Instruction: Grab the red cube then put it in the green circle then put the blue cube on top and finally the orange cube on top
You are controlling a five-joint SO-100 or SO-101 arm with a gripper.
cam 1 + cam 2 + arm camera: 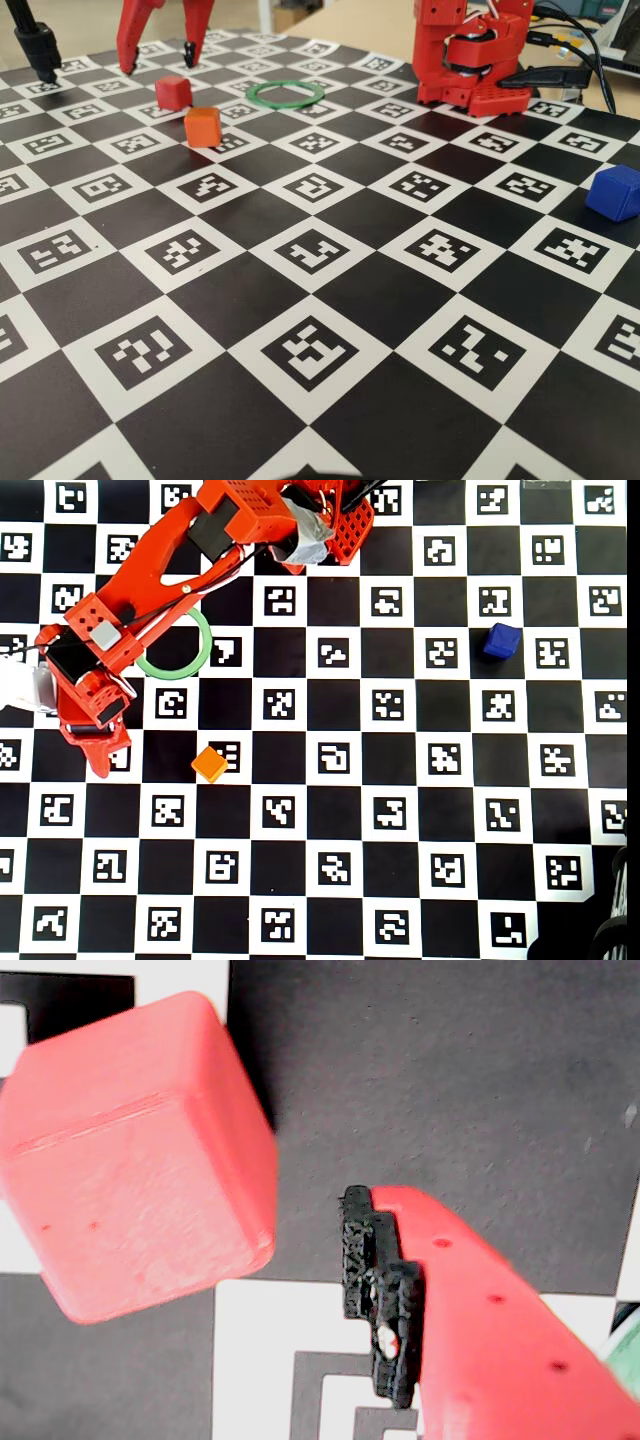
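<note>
The red cube [173, 92] should be the base of the stack in the green circle [286, 93], so the robot's gripper needs to grab it by its opposite sides next.
The red cube [173, 92] rests on the checkered marker board, just left of the green circle [286, 93]. My gripper [158, 65] hangs open right behind and above it, the two red fingers spread wider than the cube. In the wrist view the red cube [130, 1160] fills the upper left, and the one finger [470, 1330] that shows stays clear of it across a dark gap. From overhead the arm hides the red cube. The orange cube [202, 126] sits just in front of the red one. The blue cube [613, 192] lies far right.
The arm's red base [470, 60] stands to the right of the green circle, with cables trailing off to the right. A black clamp-like post [38, 45] rises at the board's far left corner. Overhead, the orange cube [209, 764] and blue cube [502, 640] lie far apart.
</note>
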